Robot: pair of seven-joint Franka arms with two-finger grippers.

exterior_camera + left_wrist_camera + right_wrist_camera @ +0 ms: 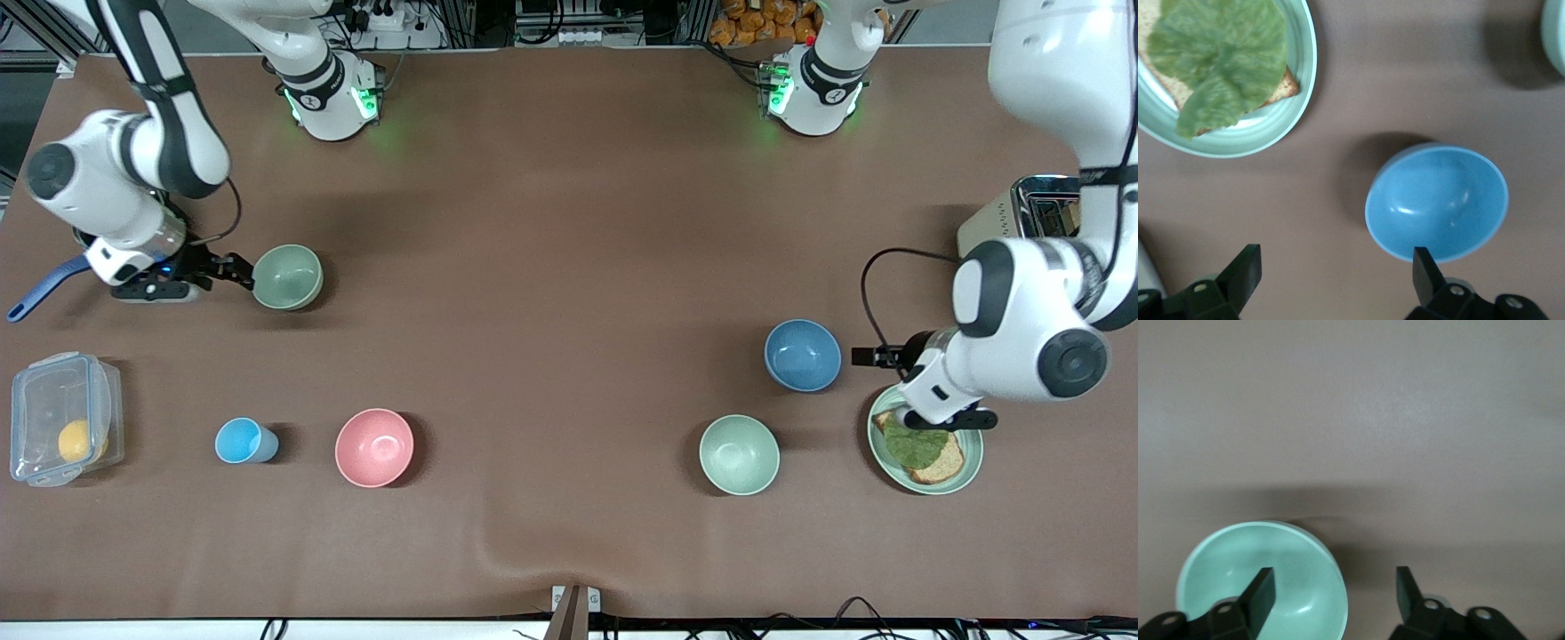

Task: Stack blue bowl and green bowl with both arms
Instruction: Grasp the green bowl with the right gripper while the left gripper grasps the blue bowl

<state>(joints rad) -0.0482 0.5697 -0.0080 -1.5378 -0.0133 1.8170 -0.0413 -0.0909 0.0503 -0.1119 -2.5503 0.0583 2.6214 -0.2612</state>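
My left gripper is open less wide than the blue bowl's round body, so next it needs to grab the blue bowl by its thin rim [839, 357].
The blue bowl [803, 355] stands upright toward the left arm's end of the table. My left gripper [861, 356] is open beside it; in the left wrist view [1336, 270] one finger overlaps the blue bowl's [1437, 202] rim. One green bowl [287, 276] stands toward the right arm's end. My right gripper [242, 269] is open at its rim; in the right wrist view [1333, 588] one finger is over the green bowl's [1261, 580] inside and the other is outside it. A second green bowl [739, 454] stands nearer the camera than the blue bowl.
A green plate [971, 462] with bread and lettuce lies under the left wrist. A pink bowl [374, 447], a light-blue cup [243, 441] and a clear lidded box [62, 429] stand near the front. A toaster [1036, 213] and a blue-handled saucepan [40, 289] are at the table's ends.
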